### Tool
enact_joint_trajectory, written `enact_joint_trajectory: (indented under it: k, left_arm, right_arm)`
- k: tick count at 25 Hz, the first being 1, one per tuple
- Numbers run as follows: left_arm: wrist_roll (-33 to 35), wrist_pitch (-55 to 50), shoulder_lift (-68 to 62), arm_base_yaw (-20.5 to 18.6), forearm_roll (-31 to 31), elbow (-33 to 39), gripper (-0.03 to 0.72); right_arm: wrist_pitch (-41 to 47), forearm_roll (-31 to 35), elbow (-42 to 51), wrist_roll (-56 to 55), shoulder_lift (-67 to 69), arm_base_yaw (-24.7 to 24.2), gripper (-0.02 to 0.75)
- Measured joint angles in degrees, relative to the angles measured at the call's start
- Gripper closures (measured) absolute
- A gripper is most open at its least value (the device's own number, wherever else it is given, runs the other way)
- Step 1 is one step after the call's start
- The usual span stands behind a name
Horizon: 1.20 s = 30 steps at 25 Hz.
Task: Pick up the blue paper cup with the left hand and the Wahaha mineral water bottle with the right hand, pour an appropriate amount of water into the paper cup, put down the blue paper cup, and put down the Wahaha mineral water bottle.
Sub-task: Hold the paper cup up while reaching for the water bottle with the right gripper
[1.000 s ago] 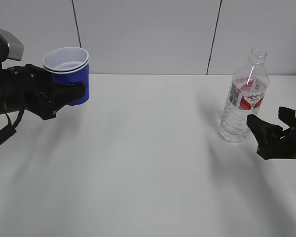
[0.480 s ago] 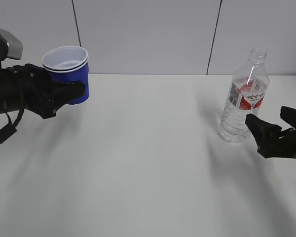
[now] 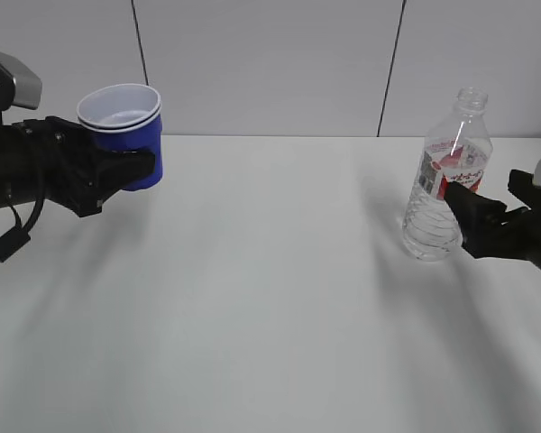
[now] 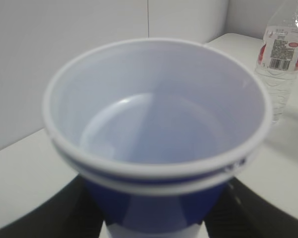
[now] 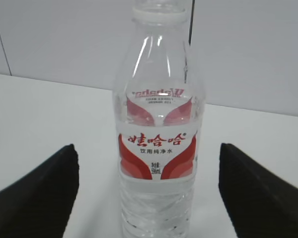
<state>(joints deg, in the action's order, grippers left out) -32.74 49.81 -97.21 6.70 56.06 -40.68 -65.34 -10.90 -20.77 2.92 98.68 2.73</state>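
My right gripper is going to grab the bottle by its labeled body (image 3: 446,180) next. The Wahaha mineral water bottle's opening (image 3: 472,97) will then stay free to pour.
My left gripper (image 3: 131,167) is shut on the blue paper cup (image 3: 126,135) and holds it upright above the table at the far left. The cup (image 4: 156,134) fills the left wrist view; its white inside looks empty. The Wahaha mineral water bottle (image 3: 446,185) stands upright on the table at the right, capless, and looks empty. My right gripper (image 3: 491,207) is open just to the right of the bottle at label height. In the right wrist view the bottle (image 5: 158,144) stands between the two spread fingers (image 5: 37,196), untouched.
The white table (image 3: 270,298) spreads between the two arms. A pale panelled wall (image 3: 270,63) runs along the table's back edge. The bottle also shows far off in the left wrist view (image 4: 283,54).
My right gripper has risen slightly and moved in towards the bottle. The left gripper and the cup have stayed still.
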Motion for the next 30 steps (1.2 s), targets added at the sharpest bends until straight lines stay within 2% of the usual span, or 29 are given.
enact_joint_trajectory:
  k: [30]
  left_arm:
    - [-0.1,0.0,0.0,0.0,-1.2,0.0,0.262]
  right_arm:
    - [-0.1,0.2,-12.9,0.0,14.7,0.0,0.085]
